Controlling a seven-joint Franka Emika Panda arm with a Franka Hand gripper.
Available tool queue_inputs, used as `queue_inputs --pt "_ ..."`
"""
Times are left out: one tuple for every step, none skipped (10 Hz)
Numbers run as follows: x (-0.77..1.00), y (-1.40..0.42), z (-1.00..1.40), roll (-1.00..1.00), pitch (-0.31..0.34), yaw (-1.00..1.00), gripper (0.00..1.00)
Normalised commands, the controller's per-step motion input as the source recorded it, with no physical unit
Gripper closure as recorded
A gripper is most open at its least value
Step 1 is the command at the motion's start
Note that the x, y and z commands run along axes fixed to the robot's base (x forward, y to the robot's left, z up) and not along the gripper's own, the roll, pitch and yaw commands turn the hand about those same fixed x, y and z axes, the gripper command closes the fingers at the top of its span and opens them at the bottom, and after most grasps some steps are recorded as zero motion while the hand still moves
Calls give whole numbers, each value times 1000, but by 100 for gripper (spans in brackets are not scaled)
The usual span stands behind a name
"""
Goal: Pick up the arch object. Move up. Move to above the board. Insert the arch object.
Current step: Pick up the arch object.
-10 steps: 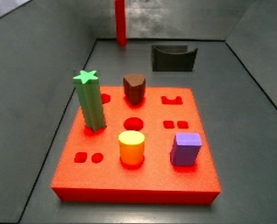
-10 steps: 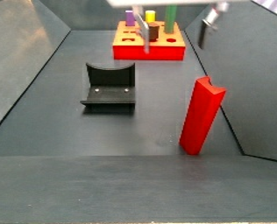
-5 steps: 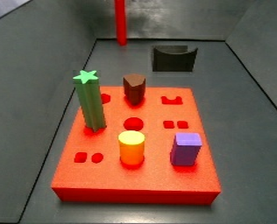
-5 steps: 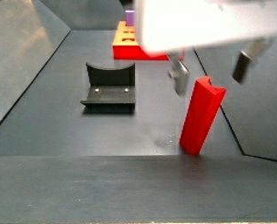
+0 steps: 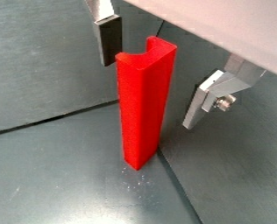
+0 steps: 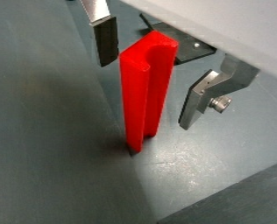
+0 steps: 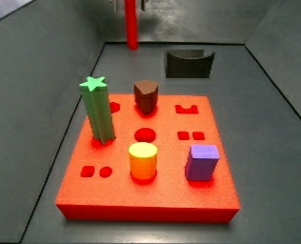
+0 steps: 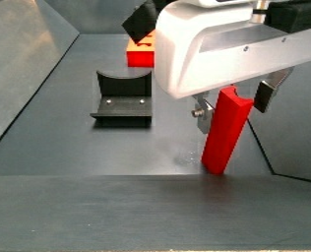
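My gripper should take hold of the red arch object by its grooved top end (image 5: 145,54) next, so that it can then insert the arch object into the board.
The arch object (image 5: 145,105) is a tall red upright block with a rounded groove down one side. It stands on the grey floor and shows in both wrist views (image 6: 145,87) and both side views (image 8: 224,128) (image 7: 130,24). My gripper (image 5: 159,70) is open, one finger on each side of the block's top, not touching it; it also shows in the other wrist view (image 6: 152,70) and a side view (image 8: 232,103). The red board (image 7: 166,195) lies far from it, mostly hidden behind the gripper in a side view (image 8: 140,56).
On the board stand a green star post (image 7: 100,110), a brown hexagonal peg (image 7: 146,95), a yellow cylinder (image 7: 143,160) and a purple cube (image 7: 202,162). The dark fixture (image 8: 123,95) stands on the floor between board and block. Sloped grey walls enclose the floor.
My gripper has come down from above and now straddles the top of the red arch object. The block and board have not moved.
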Motion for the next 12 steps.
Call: queue_inputs --pt "-17 0 0 0 -23 0 0" --pt "0 0 0 0 -7 0 0" --pt "0 0 0 0 0 0 0" --pt "0 0 0 0 0 0 100" --pt "0 0 0 0 0 0 100" --pt "0 0 0 0 0 0 100" --pt "0 0 0 0 0 0 100" --pt "0 0 0 0 0 0 100" --pt "0 0 0 0 0 0 100" --pt "0 0 0 0 0 0 100" --pt "0 0 0 0 0 0 100" --pt "0 0 0 0 0 0 100"
